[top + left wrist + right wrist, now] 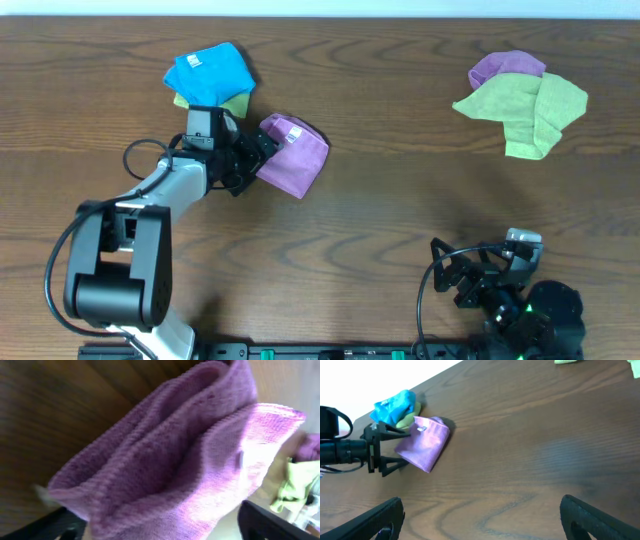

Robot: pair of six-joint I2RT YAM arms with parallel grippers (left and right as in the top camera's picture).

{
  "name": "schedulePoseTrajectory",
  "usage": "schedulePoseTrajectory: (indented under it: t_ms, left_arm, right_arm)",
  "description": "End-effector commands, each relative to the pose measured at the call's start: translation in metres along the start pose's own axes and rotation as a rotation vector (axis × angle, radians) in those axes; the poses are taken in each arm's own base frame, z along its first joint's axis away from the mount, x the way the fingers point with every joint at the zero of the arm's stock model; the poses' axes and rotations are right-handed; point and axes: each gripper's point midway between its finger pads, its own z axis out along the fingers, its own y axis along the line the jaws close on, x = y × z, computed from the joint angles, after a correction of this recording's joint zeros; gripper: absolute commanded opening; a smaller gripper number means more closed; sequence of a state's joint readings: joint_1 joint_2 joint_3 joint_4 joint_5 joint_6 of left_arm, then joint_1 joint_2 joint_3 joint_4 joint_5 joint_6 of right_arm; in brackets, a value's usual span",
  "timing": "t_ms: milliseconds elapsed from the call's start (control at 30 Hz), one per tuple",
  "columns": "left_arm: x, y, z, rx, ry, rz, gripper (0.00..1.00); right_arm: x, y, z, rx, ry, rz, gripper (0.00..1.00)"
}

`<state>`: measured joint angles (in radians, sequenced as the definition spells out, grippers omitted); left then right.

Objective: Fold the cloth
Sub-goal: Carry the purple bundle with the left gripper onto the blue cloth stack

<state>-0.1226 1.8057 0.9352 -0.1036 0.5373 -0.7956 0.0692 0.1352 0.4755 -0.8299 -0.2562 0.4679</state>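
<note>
The left gripper will next grab the folded cloth's edge (269, 163) (159, 519) with its fingers on either side of the layers, so that it can lay the cloth, still folded, onto the blue cloth.
The cloth (295, 158), a lilac-purple terry towel, lies folded into a loose bundle left of the table's middle, with its small white tag (293, 128) on top. My left gripper (254, 163) is at the bundle's left edge, fingers spread wide on either side of it. In the left wrist view the cloth (175, 460) fills the frame between the fingers (270, 522), with a gap beside the right one. From the right wrist view, the cloth (425, 445) sits in the left gripper (400, 449). My right gripper (450, 272) rests open over bare wood (480, 520) near the front right.
A bright blue cloth (208, 75) sits on a lime-green one (235, 103) just behind the left gripper. At the back right a lime-green cloth (525, 108) lies partly over another purple cloth (505, 68).
</note>
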Motion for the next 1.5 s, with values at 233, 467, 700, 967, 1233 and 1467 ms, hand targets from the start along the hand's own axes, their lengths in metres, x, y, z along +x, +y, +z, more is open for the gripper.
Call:
schedulePoseTrajectory:
  t_ms: [233,467,700,967,1233,1467]
  left_arm:
    - [0.000,0.014,0.012,-0.090,-0.072,0.046,0.41]
    - [-0.006,0.005,0.016,-0.047,-0.084,0.108,0.06]
    - [-0.026,-0.054,0.004,0.138,-0.111,0.190,0.06]
    - [-0.087,-0.140,-0.049,0.213,-0.280,0.246,0.05]
    - [-0.136,-0.174,-0.093,0.238,-0.427,0.280,0.06]
    - [-0.178,-0.178,-0.099,0.248,-0.484,0.261,0.06]
  right_arm:
    - [-0.001,-0.002,0.000,0.008,-0.008,0.020,0.99]
    - [-0.001,-0.002,-0.001,0.008,-0.008,0.020,0.99]
    - [-0.001,-0.002,0.000,0.008,-0.008,0.020,0.99]
    - [-0.001,-0.002,0.000,0.008,-0.008,0.020,0.99]
    - [-0.001,-0.002,0.000,0.008,-0.008,0.019,0.99]
    - [-0.001,-0.002,0.000,0.008,-0.008,0.020,0.99]
